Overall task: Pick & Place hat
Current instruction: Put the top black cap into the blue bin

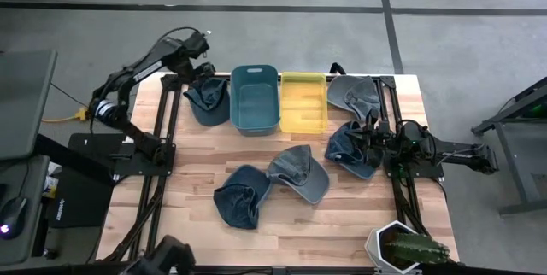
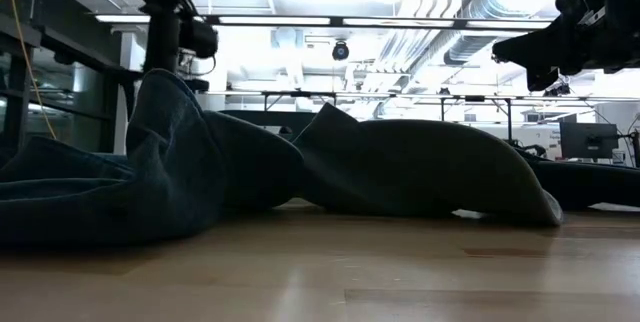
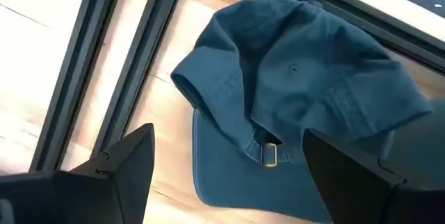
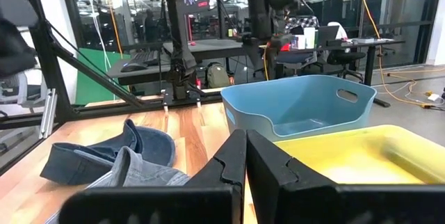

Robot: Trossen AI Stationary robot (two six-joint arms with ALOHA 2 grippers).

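My left gripper grabs the dark blue cap's buckled back strap [image 3: 268, 153] next, to place the cap in the blue bin.
Several denim caps lie on the wooden table. A dark blue cap [image 1: 208, 100] lies at the far left, with its strap and buckle [image 3: 270, 154] showing in the left wrist view. My left gripper [image 1: 199, 72] [image 3: 229, 175] hangs open above this cap [image 3: 299, 71], one finger on each side, not touching it. A grey cap [image 1: 353, 94] and a dark blue cap [image 1: 350, 149] lie on the right. Two more caps [image 1: 299, 172] [image 1: 242, 194] lie in the middle. My right gripper [image 1: 372, 134] [image 4: 245, 161] is shut on nothing and raised over the right-hand dark cap [image 2: 560, 47].
A blue bin [image 1: 255, 97] [image 4: 306, 109] and a yellow bin [image 1: 303, 102] [image 4: 354, 158] stand side by side at the far middle of the table. A potted cactus [image 1: 402, 249] sits at the near right corner. Black frame rails [image 1: 162, 138] run along both sides.
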